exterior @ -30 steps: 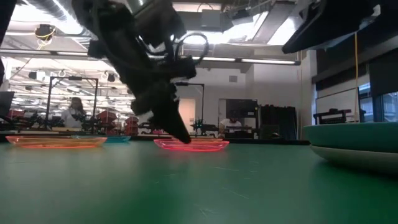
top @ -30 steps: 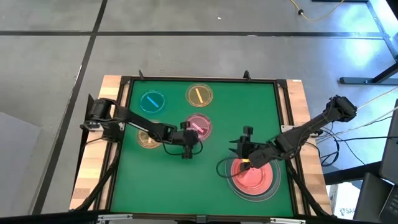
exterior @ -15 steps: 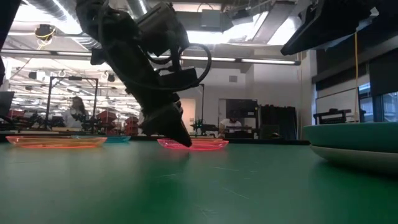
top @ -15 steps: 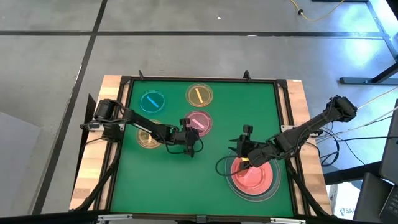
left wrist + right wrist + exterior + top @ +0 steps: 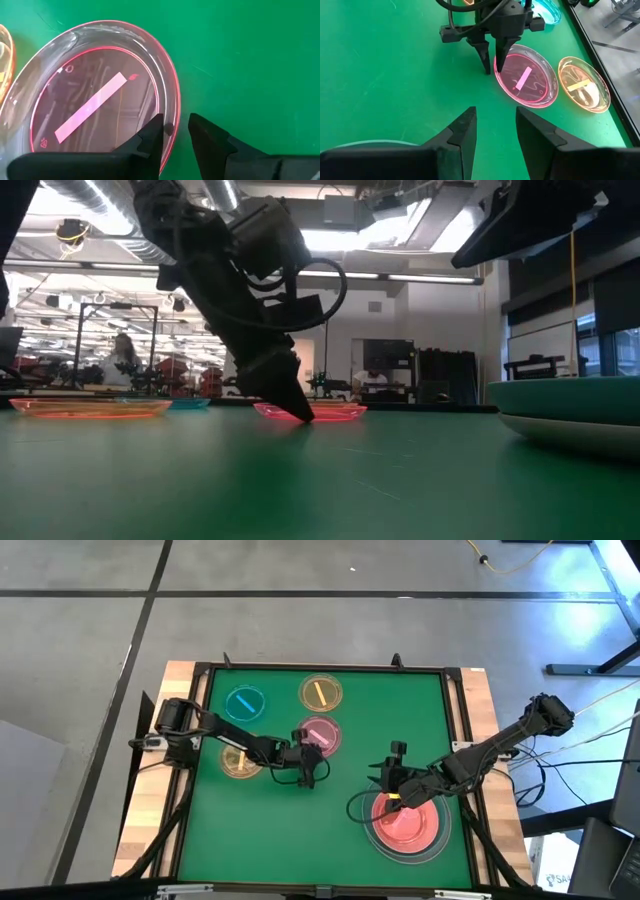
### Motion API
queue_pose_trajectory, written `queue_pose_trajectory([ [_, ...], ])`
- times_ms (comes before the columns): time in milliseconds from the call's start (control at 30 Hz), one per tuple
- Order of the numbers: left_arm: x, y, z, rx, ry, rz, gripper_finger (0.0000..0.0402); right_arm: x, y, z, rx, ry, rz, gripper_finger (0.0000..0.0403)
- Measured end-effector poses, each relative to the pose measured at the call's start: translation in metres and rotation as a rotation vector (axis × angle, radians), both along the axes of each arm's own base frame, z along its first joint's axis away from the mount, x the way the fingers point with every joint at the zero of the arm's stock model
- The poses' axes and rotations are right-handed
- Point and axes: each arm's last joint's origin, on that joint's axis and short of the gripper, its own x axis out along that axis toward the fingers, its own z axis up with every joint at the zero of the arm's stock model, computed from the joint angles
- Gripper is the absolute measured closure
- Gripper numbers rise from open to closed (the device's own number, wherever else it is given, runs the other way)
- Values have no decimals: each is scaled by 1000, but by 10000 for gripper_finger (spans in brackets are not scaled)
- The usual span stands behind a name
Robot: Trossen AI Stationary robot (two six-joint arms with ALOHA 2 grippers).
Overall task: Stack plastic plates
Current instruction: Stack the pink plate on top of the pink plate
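The left gripper grabs the small pink plate's rim (image 5: 175, 117) next, to stack it on the large pink plate.
The small pink plate (image 5: 320, 735) with its pink centre bar lies flat on the green mat. My left gripper (image 5: 308, 768) is open at its near rim (image 5: 170, 129): one finger (image 5: 152, 136) stands over the inside, the other (image 5: 205, 132) outside on the mat. The low view shows the fingertips (image 5: 298, 414) down at mat level against the plate (image 5: 335, 412). My right gripper (image 5: 390, 782) waits open above the far-left edge of the large pink plate (image 5: 408, 825), which rests on a teal plate (image 5: 565, 395) and a grey-white plate (image 5: 575, 432). My left gripper straddles the pink plate's near rim (image 5: 172, 120) from above, slanting down, one finger inside and one outside. I cannot tell whether the fingers touch the rim. The plate lies flat on the mat.
A small blue plate (image 5: 244, 703) and a yellow one (image 5: 320, 693) lie near the far edge. An orange-yellow plate (image 5: 236, 762) sits partly under my left arm. Bare green mat (image 5: 300, 830) lies near the front left. A raised dark frame (image 5: 320, 668) borders the mat.
My left gripper has moved toward the far edge and down onto the pink plate's near rim, so its fingers now stand on either side of that rim.
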Motion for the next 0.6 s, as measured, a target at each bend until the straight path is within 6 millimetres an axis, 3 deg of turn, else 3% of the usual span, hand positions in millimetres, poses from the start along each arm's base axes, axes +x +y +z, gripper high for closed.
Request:
queue_pose_trajectory([
  [300,-2,-4,4,-2,10,-25,395,0,0,0,-2,3,0,274],
  [600,-4,-32,50,-11,-90,-132,399,0,0,0,3,1,-4,274],
])
